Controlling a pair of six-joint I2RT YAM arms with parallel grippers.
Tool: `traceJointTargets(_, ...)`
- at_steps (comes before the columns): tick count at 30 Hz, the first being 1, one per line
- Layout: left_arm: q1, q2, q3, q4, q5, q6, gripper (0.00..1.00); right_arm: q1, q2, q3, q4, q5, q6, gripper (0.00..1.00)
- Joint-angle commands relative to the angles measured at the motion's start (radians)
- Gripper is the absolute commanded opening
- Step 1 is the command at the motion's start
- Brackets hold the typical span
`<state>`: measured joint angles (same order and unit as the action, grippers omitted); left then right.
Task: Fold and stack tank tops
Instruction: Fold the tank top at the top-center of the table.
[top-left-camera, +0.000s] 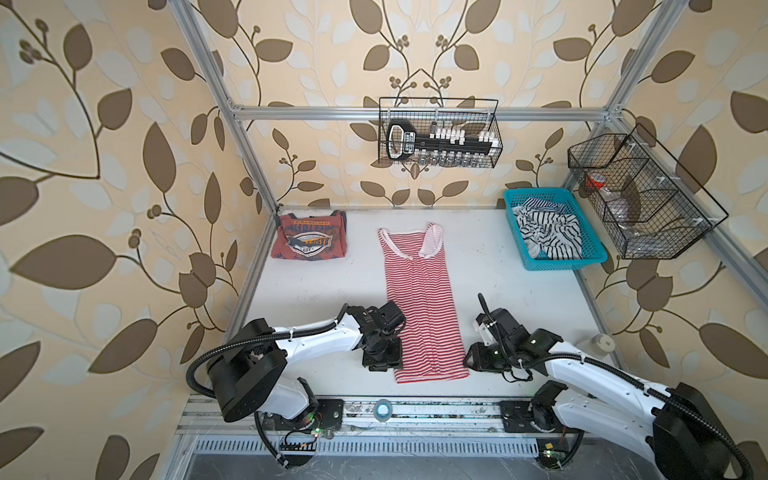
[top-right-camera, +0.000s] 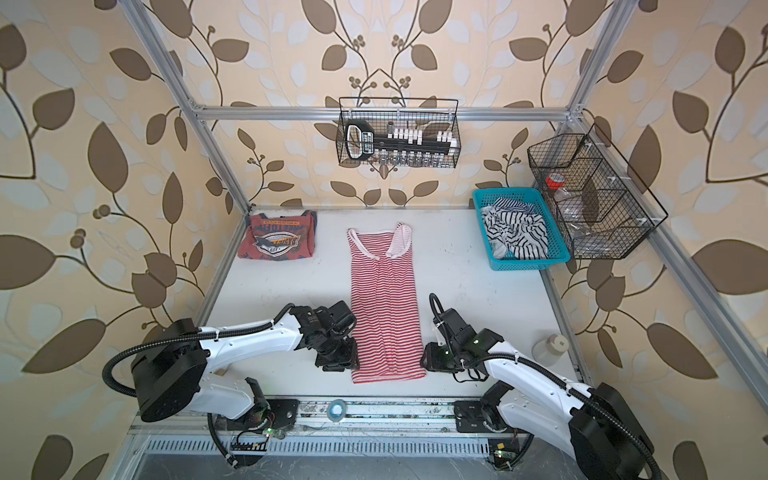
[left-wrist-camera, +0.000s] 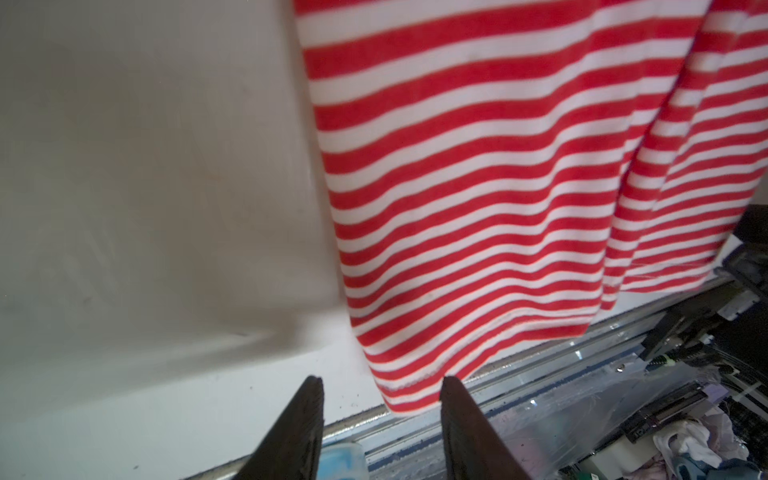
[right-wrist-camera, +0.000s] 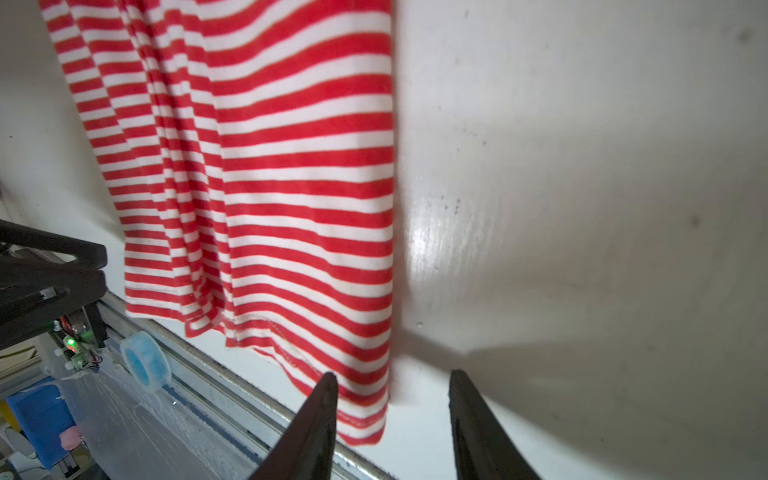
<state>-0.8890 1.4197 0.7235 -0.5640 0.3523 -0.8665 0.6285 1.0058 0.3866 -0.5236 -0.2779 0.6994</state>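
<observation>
I need to pick up the striped tank top by its near hem corner with my right gripper next, so that the hem folds evenly toward the straps.
The red-and-white striped tank top (top-left-camera: 419, 299) (top-right-camera: 384, 303) lies flat mid-table, folded lengthwise into a long strip, straps at the far end. The dusty red tank top (top-left-camera: 309, 241) (top-right-camera: 278, 243) sits folded at the far left corner. My left gripper (top-left-camera: 384, 365) (left-wrist-camera: 380, 380) hangs open over the near left hem corner; the striped top (left-wrist-camera: 457, 187) reaches between its fingertips. My right gripper (top-left-camera: 471, 361) (right-wrist-camera: 392, 376) is open at the near right hem corner, where the striped cloth (right-wrist-camera: 270, 166) passes beside one fingertip. Neither is closed on the cloth.
A teal basket (top-left-camera: 519, 245) with black-and-white striped cloth stands at the far right. Black wire baskets (top-left-camera: 644, 195) hang on the frame. A blue tape roll (top-left-camera: 382, 409) (right-wrist-camera: 145, 361) lies on the front rail, and a white bottle (top-left-camera: 602, 343) stands near the right edge.
</observation>
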Motion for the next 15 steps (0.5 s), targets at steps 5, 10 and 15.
traceJointTargets(5,-0.029,0.053,-0.019,0.060,0.018,-0.067,0.49,0.028,0.031,-0.031,0.044,-0.024,0.029,0.45)
traceJointTargets(10,-0.042,0.064,-0.032,0.076,0.016,-0.088,0.43,0.040,0.040,-0.035,0.056,-0.029,0.040,0.43)
traceJointTargets(15,-0.050,0.068,-0.041,0.085,0.014,-0.098,0.36,0.056,0.047,-0.037,0.046,-0.024,0.045,0.39)
